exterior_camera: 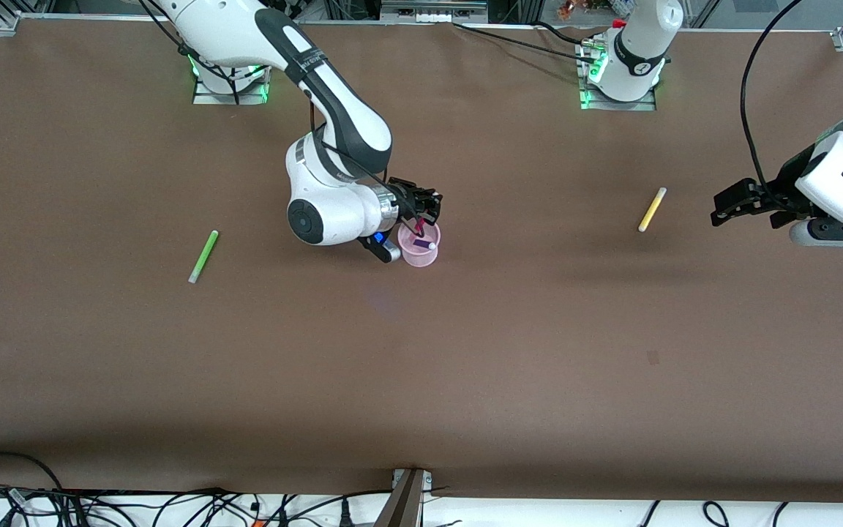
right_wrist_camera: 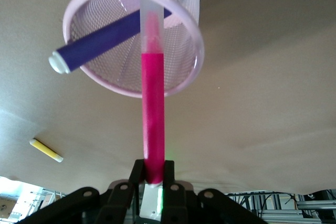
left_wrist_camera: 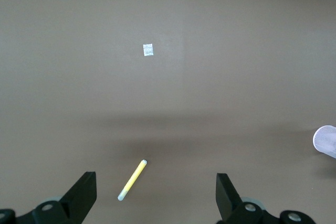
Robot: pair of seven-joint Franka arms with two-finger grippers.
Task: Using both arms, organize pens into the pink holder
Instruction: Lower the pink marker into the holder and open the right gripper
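The magenta pen's lower end (right_wrist_camera: 151,19) reaches inside the holder's rim (right_wrist_camera: 195,61), so my right gripper releases the pen now: the pen would rest in the holder.
The pink holder (exterior_camera: 419,249) stands mid-table with the purple pen (exterior_camera: 422,242) leaning inside it. My right gripper (exterior_camera: 420,211) is over the holder, shut on the magenta pen (exterior_camera: 418,228), whose lower end is inside the holder. In the right wrist view the right gripper (right_wrist_camera: 154,174) grips the magenta pen (right_wrist_camera: 153,108), which reaches into the holder (right_wrist_camera: 189,3) beside the purple pen (right_wrist_camera: 105,40). The yellow pen (exterior_camera: 652,209) lies toward the left arm's end. My left gripper (exterior_camera: 732,205) hangs open beside it, and in the left wrist view (left_wrist_camera: 156,192) it is over the yellow pen (left_wrist_camera: 132,180). The green pen (exterior_camera: 203,256) lies toward the right arm's end.
A small pale patch (left_wrist_camera: 148,50) marks the brown table (exterior_camera: 509,351). The holder's edge (left_wrist_camera: 325,140) shows at the border of the left wrist view. The yellow pen (right_wrist_camera: 46,150) shows far off in the right wrist view. Cables lie along the table's front edge (exterior_camera: 173,505).
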